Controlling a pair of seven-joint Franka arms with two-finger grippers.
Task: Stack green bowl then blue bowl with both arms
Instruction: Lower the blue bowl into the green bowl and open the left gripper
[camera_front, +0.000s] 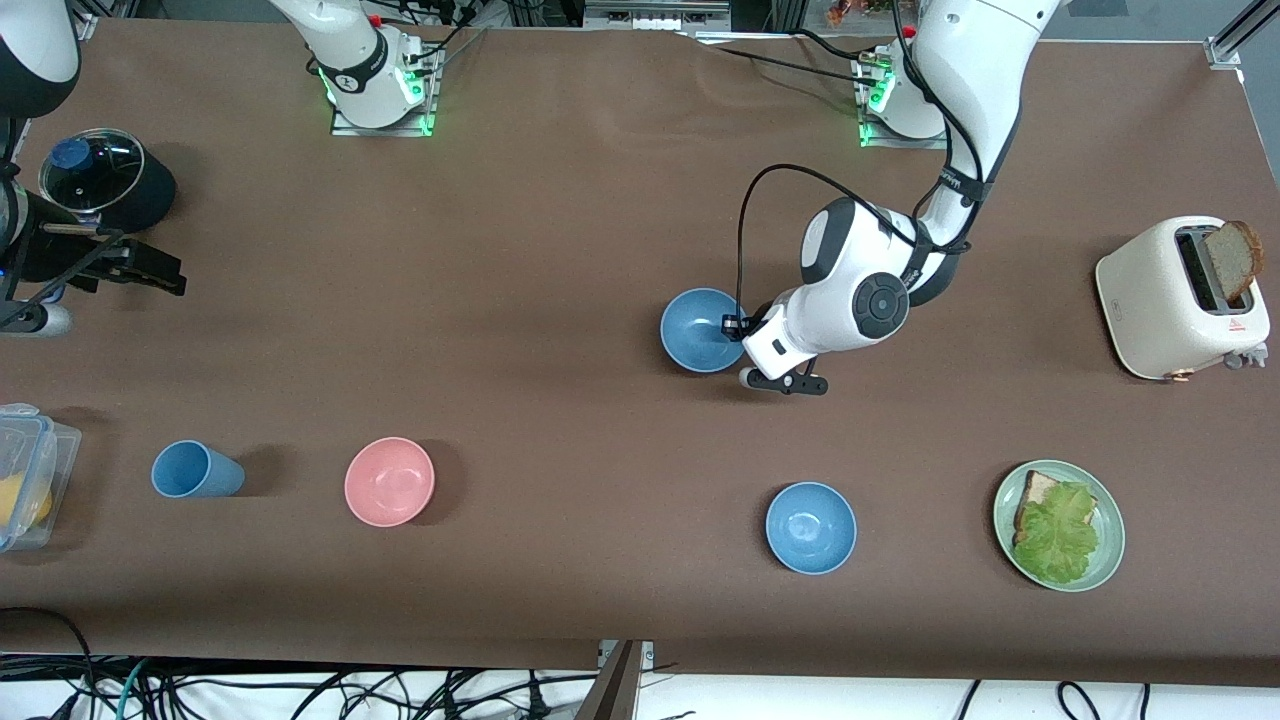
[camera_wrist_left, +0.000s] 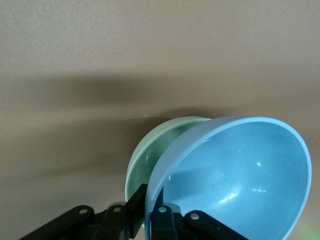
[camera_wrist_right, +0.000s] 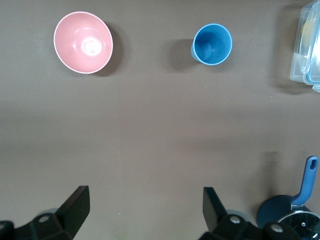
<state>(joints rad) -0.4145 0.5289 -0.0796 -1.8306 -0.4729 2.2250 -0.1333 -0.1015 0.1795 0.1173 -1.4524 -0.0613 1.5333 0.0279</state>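
The blue bowl sits over and inside the green bowl's outline (camera_wrist_left: 143, 161) and would rest stacked, so it is now time for my left gripper to open.
My left gripper (camera_front: 740, 338) is shut on the rim of a blue bowl (camera_front: 700, 330), one finger inside it and one outside. In the left wrist view the blue bowl (camera_wrist_left: 235, 175) tilts over the pale green bowl (camera_wrist_left: 150, 157), covering most of it, with the left gripper (camera_wrist_left: 150, 205) at its edge. Whether the two bowls touch I cannot tell. From the front the green bowl is hidden under the blue one. A second blue bowl (camera_front: 811, 527) sits nearer the front camera. My right gripper (camera_front: 150, 270) (camera_wrist_right: 145, 200) waits open and empty at the right arm's end.
A pink bowl (camera_front: 389, 481) (camera_wrist_right: 83, 42) and a blue cup (camera_front: 195, 469) (camera_wrist_right: 212, 44) stand toward the right arm's end, with a plastic container (camera_front: 25, 475) and a lidded pot (camera_front: 100, 180). A toaster (camera_front: 1180, 297) and a plate of bread and lettuce (camera_front: 1108, 560) are at the left arm's end.
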